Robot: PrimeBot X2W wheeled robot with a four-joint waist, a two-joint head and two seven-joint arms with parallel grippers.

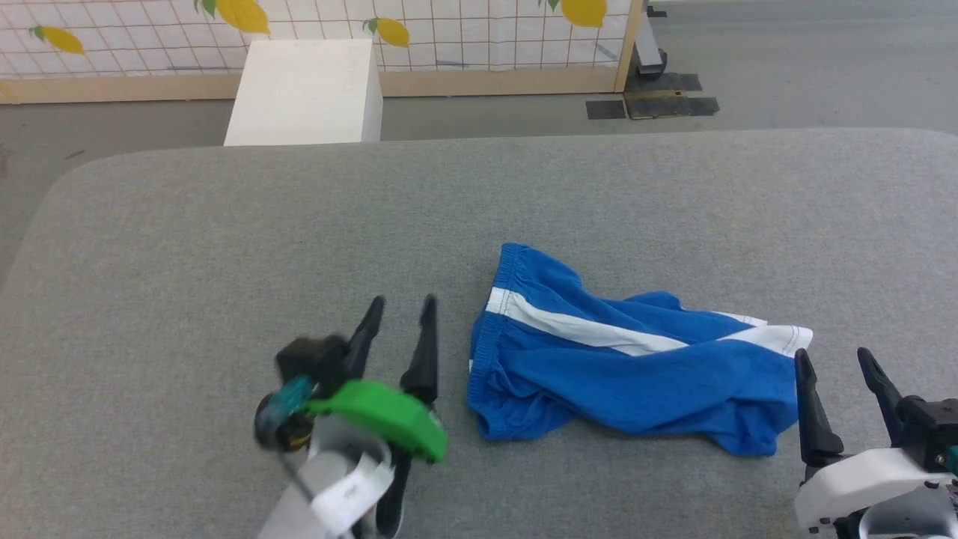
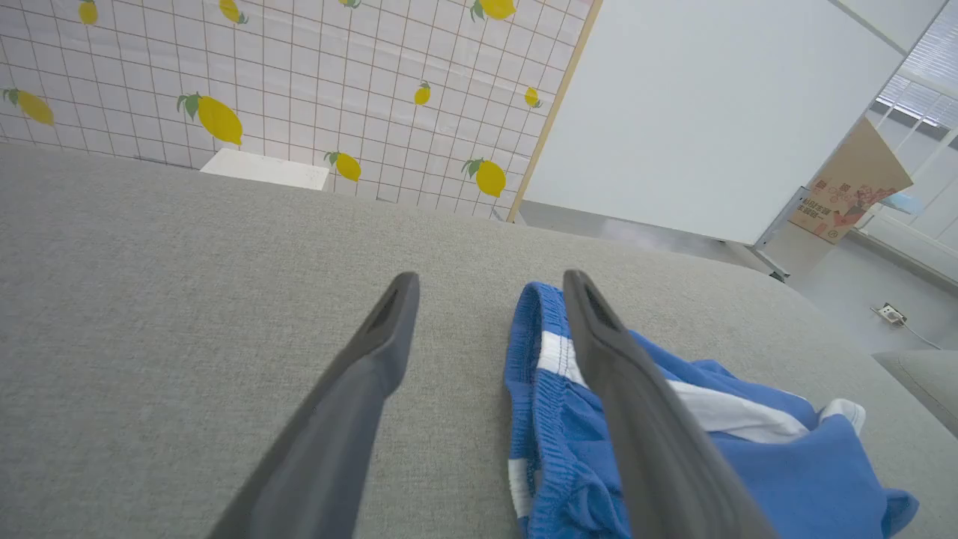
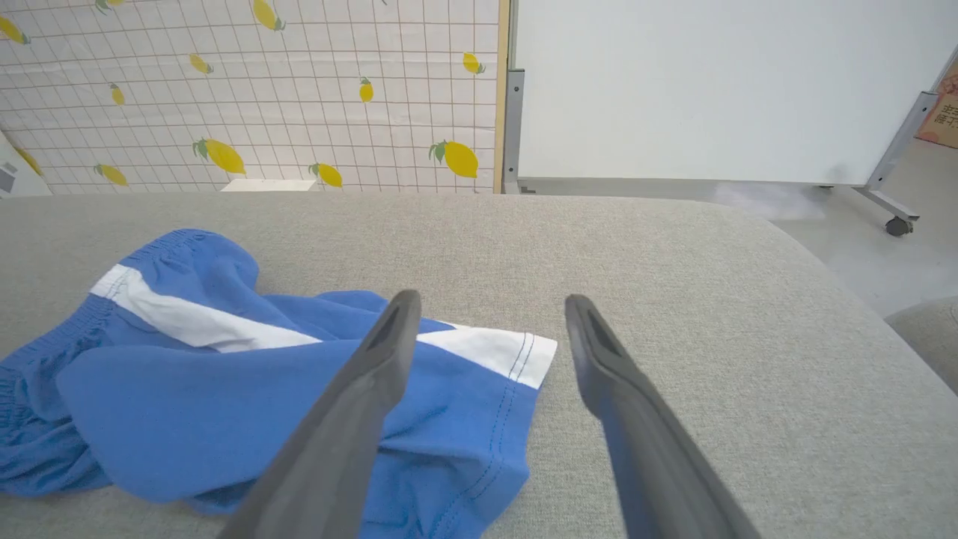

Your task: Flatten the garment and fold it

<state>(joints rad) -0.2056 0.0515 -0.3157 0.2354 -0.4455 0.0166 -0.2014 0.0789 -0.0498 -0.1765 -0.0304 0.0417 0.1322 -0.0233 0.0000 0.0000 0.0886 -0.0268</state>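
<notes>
Next, my left gripper pinches the waistband's gathered edge where the white stripe meets it, since the waistband's edge stands up there while the shorts' blue legs lie slack.
The garment [image 1: 614, 359], bright blue shorts with a white side stripe, lies rumpled on the grey padded table [image 1: 224, 239], waistband toward the left, hem toward the right. My left gripper [image 1: 400, 307] hovers open just left of the waistband, nothing between its fingers. In the left wrist view the left gripper [image 2: 490, 281] frames bare table, and the garment [image 2: 569, 449] lies under and beside the right finger. My right gripper [image 1: 834, 358] stands open at the hem end. In the right wrist view the right gripper [image 3: 490, 299] is empty, with the garment [image 3: 224, 389] beneath its left finger.
A white box [image 1: 307, 90] stands on the floor beyond the table's far edge, before a lemon-patterned partition [image 1: 449, 37]. A white board on wheels [image 3: 711, 90] is at the far right. The table's corners are rounded.
</notes>
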